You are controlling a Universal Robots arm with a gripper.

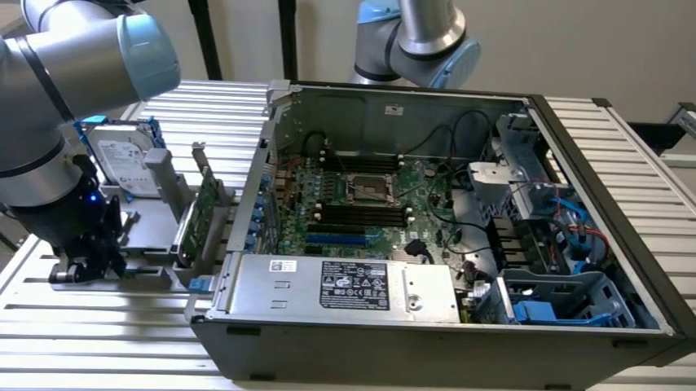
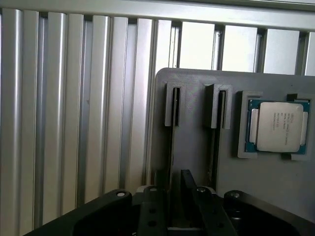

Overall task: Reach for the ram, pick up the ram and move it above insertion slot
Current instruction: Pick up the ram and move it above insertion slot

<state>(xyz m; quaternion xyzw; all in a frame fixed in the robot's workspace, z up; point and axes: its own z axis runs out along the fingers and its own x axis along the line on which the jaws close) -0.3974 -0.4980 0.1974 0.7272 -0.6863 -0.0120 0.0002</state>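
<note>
My gripper will next grab the ram's exposed middle part (image 2: 170, 183) to pick up the ram. The holder's grey block closes around the ram's end.
My gripper (image 1: 85, 262) is down on the grey holder (image 1: 147, 273) at the exterior view's left. In the wrist view the gripper (image 2: 173, 194) stands open, one finger on each side of the holder's long narrow slot (image 2: 175, 105). A thin dark edge runs along that slot into the gap between the fingers; it looks like the ram (image 2: 171, 150) seen edge-on, and its green face and chips are hidden. The insertion slots (image 1: 359, 216) are dark strips beside the processor socket (image 1: 370, 189) on the motherboard, well to the right of the gripper.
A second narrow slot (image 2: 219, 105) and a square processor chip (image 2: 276, 126) share the holder. A silver hard drive (image 1: 120, 159) and a green card with a metal bracket (image 1: 202, 213) stand between the gripper and the open computer case (image 1: 435, 338). The table (image 1: 98, 326) is ribbed aluminium.
</note>
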